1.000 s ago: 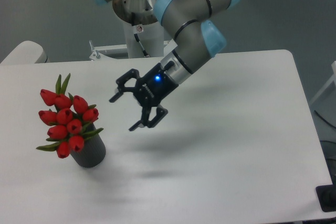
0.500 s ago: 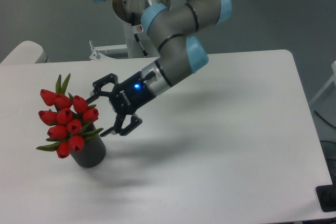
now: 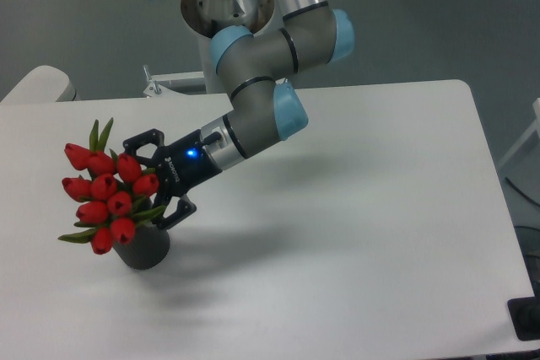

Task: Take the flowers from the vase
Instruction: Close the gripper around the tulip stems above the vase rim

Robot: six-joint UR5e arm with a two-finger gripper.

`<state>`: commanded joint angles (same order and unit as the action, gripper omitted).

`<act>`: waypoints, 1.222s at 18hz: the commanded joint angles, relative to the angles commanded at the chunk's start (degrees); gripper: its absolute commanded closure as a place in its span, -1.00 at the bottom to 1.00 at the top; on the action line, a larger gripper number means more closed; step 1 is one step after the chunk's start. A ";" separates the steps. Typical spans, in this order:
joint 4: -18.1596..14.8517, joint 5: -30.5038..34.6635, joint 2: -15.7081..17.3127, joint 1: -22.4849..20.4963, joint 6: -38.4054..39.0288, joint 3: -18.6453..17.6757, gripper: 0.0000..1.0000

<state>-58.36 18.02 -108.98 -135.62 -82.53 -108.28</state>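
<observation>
My gripper grabs the flowers by their stems beneath the red buds next, to lift the flowers out of the dark grey vase (image 3: 145,247).
The flowers (image 3: 105,193), a bunch of red tulip buds with green leaves, stand in the dark grey vase (image 3: 145,247) at the left of the white table (image 3: 354,233). My gripper (image 3: 145,181) is open, its black fingers spread around the right side of the bunch just above the vase's rim. One finger sits above the buds, the other below near the vase top. I cannot tell whether the fingers touch the flowers.
The arm's base stands behind the table's far edge (image 3: 228,48). A white rounded object (image 3: 38,86) sits at the far left beyond the table. A dark object (image 3: 527,318) is at the lower right corner.
My gripper has moved left and slightly down across the table, from the middle to the flowers. It stayed open. The flowers and vase have not moved.
</observation>
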 joint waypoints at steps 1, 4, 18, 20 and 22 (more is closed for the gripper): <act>0.35 0.00 -0.09 0.18 0.00 0.09 -0.73; 0.62 -0.09 -0.18 0.27 0.00 0.52 0.14; 0.62 -5.18 1.66 -2.45 2.72 1.23 0.86; 0.62 -6.50 2.02 -2.89 2.99 1.32 0.86; 0.62 -7.47 2.19 -3.42 3.51 1.23 0.86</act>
<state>-57.74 10.55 -106.79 -139.04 -79.02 -107.05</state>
